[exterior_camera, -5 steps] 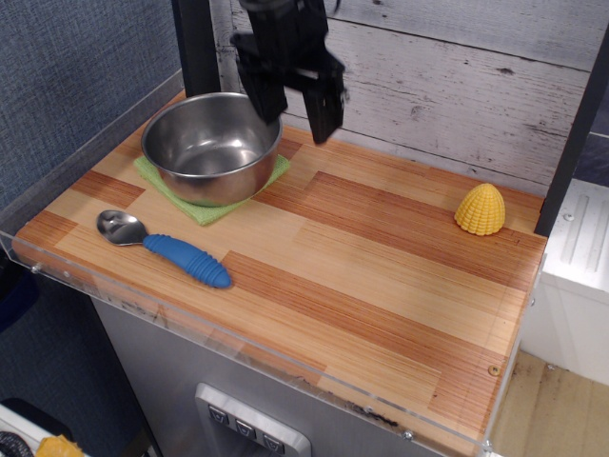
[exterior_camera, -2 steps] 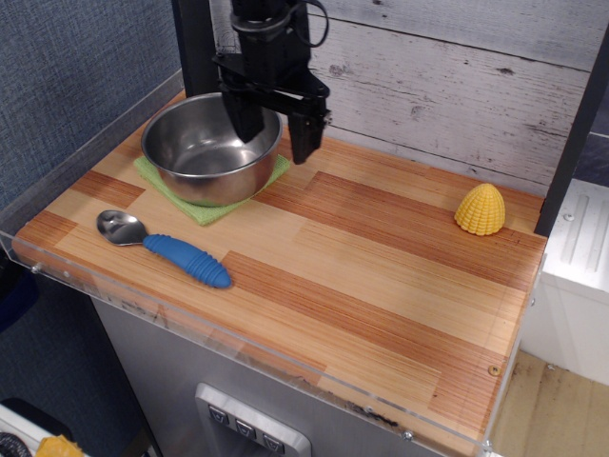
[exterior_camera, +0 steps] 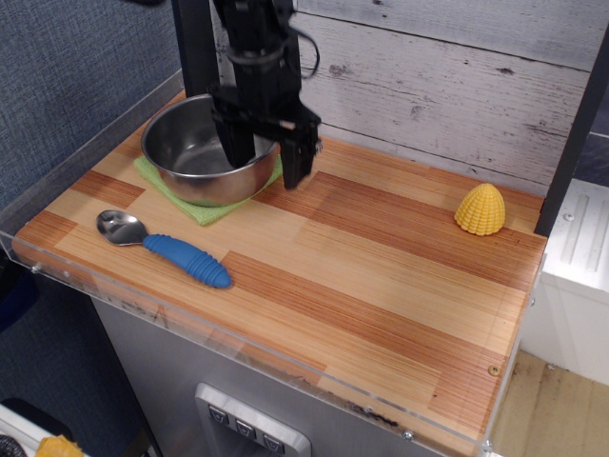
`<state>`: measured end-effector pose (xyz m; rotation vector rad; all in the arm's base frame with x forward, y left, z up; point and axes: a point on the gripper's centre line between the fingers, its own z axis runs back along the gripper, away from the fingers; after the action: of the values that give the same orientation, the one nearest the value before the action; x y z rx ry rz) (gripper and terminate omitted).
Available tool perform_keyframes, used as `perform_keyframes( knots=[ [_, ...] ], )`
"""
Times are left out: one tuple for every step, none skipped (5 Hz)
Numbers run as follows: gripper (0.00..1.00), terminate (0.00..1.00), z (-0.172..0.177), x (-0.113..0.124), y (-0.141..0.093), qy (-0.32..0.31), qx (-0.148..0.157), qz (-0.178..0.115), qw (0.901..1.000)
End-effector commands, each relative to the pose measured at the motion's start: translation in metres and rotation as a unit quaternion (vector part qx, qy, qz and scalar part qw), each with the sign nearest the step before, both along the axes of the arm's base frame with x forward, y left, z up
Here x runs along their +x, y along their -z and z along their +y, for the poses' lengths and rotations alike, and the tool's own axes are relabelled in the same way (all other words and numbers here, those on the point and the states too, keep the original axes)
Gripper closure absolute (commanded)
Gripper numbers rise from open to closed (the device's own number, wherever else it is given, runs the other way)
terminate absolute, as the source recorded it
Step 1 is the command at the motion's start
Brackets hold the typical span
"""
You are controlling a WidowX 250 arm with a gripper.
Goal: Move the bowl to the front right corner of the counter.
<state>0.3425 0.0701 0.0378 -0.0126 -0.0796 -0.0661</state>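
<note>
The bowl's round body [exterior_camera: 205,176] is wider than my gripper opens, so my gripper needs to grab the bowl by its thin steel rim [exterior_camera: 277,150] next.
The shiny steel bowl [exterior_camera: 195,149] sits on a green cloth [exterior_camera: 205,205] at the back left of the wooden counter [exterior_camera: 381,276]. My black gripper [exterior_camera: 265,152] is open and straddles the bowl's right rim: one finger is inside the bowl, the other [exterior_camera: 297,157] is outside it, low over the counter. The jaws are not closed on the rim. The counter's front right corner [exterior_camera: 457,400] is bare wood.
A spoon with a blue handle [exterior_camera: 186,258] lies at the front left. A yellow toy corn [exterior_camera: 481,208] stands at the back right. A clear acrylic edge [exterior_camera: 238,357] runs round the counter. A plank wall is behind.
My gripper has come down and a little left, from above the bowl's far right rim to straddling that rim. The bowl has not moved.
</note>
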Motion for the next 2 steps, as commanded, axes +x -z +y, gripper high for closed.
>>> perform_keyframes(
  knots=[
    [1.0, 0.0, -0.0041, 0.0218, -0.0102, 0.009, 0.018, -0.017, 0.9997],
    [1.0, 0.0, -0.0039, 0.0205, -0.0132, 0.008, 0.021, -0.018, 0.9996]
  ],
)
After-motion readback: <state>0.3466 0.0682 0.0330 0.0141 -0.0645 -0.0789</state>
